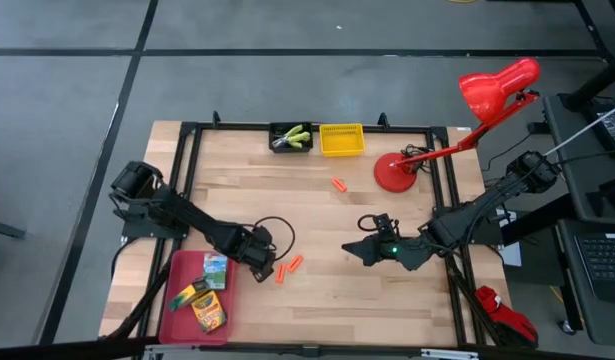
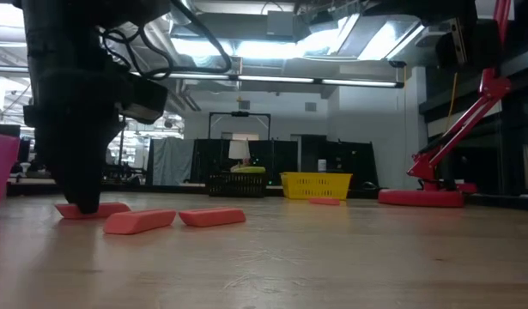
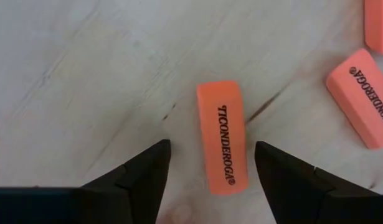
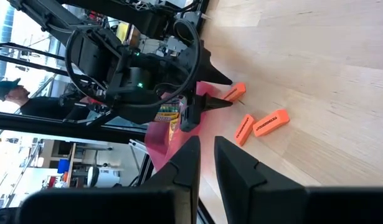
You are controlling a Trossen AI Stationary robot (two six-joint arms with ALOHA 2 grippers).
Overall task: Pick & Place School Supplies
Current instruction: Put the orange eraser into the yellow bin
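My left gripper has its fingers on either side of the orange eraser, along its long sides. Closing now would hold it. It will close next.
My left gripper [image 3: 212, 144] is open and low over the table, pointing down. Its fingers stand on either side of one orange eraser [image 3: 223, 137], which lies flat on the wood, and do not touch it. Two more erasers [image 1: 280, 272] [image 1: 295, 263] lie just right of it, and another one [image 1: 339, 184] lies farther back. Three crayon boxes [image 1: 209, 315] lie in the red tray [image 1: 175, 268]. The lime-handled tools [image 1: 295, 135] rest in the black bin. My right gripper [image 1: 355, 250] is partly open and waits right of centre.
The black bin [image 1: 277, 130] and the yellow bin [image 1: 341, 152] stand at the far edge. A red desk lamp [image 1: 392, 172] has its base on the far right of the table. A cable loop [image 1: 277, 230] lies by my left gripper. Bare wood stretches between the two grippers.
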